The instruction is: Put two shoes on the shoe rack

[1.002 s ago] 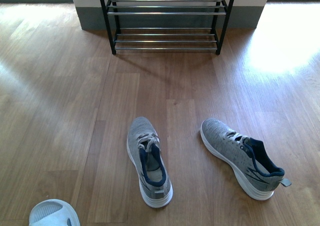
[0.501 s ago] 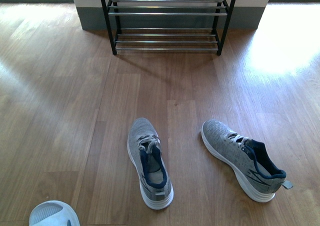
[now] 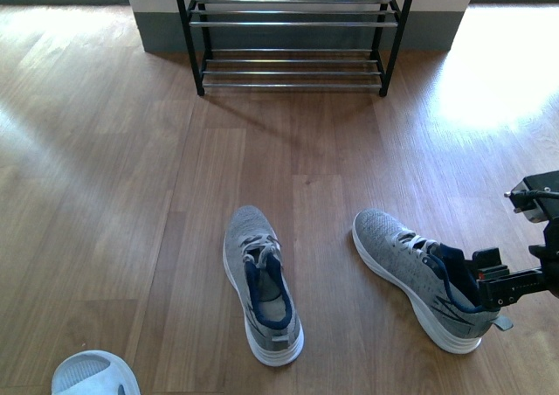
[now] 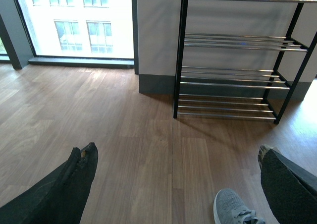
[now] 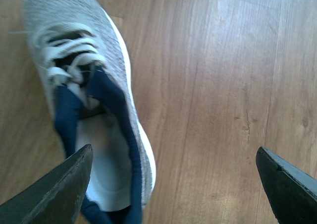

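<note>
My right gripper is to grab the grey shoe by its heel collar (image 3: 472, 299) next, so that this shoe can go on the rack (image 3: 293, 31).
Two grey knit sneakers with white soles and navy lining stand on the wooden floor: one in the middle (image 3: 261, 283), one to the right (image 3: 421, 275). The black shoe rack (image 3: 293, 31) with silver rods stands empty at the far wall, also in the left wrist view (image 4: 233, 80). My right gripper (image 3: 507, 288) is open, low over the right sneaker's heel; the right wrist view shows that sneaker (image 5: 89, 100) beneath one finger (image 5: 59, 189). My left gripper (image 4: 178, 157) is open above bare floor, with the middle sneaker's toe (image 4: 235, 209) near it.
A pale blue-white slide (image 3: 92, 373) lies at the near left corner. A grey-skirted white wall (image 3: 157, 10) backs the rack, with windows (image 4: 74, 21) to its sides. Bright sunlight falls on the floor at the right (image 3: 489, 72).
My right gripper has come into the front view from the right and now hangs over the right sneaker's heel. The view has shifted slightly. The shoes have not moved.
</note>
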### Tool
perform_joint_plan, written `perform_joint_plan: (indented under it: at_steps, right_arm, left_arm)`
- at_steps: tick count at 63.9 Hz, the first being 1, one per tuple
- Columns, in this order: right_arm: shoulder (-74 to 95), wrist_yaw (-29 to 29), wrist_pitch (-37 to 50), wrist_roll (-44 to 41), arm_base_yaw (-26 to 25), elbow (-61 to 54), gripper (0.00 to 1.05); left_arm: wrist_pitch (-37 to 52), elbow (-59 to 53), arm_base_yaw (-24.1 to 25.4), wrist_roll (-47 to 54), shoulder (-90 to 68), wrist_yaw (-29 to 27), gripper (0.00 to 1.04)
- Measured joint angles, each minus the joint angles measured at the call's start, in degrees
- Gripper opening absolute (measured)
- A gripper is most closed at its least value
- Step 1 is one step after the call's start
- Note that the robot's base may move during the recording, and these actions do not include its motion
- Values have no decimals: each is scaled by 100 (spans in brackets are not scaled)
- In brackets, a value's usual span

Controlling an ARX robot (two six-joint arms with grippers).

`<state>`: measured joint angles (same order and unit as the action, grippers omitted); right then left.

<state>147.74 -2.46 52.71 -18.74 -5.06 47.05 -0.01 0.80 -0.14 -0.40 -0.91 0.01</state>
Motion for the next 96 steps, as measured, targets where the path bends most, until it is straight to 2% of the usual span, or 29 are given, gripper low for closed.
perform_joint_plan:
  at_steps: [17, 40, 48, 59, 70, 82, 96]
  right_arm:
    - [802, 13, -378, -151, -61, 855, 96]
    - [1392, -389, -826, 33, 42, 1692, 94]
    - [1510, -507, -955, 144, 181, 1897, 65]
    - [1534, -616, -1029, 197, 251, 1963, 41]
    - [1443, -887, -1071, 905, 317, 1858, 2]
    - [654, -774, -501, 1845, 522, 962, 1]
    - [-1670, -807, -85, 2575, 717, -584, 1]
  left_arm:
    - [-2, 0, 0, 0, 0, 0, 95]
    - [0, 0, 0, 0, 0, 0, 95]
    - [-2, 0, 0, 0, 0, 0, 95]
    - [0, 0, 0, 0, 0, 0, 95]
    - [0, 0, 0, -2, 0, 0, 95]
    - [0, 0, 0, -2, 0, 0, 95]
    - [-2, 0, 0, -2, 0, 0, 95]
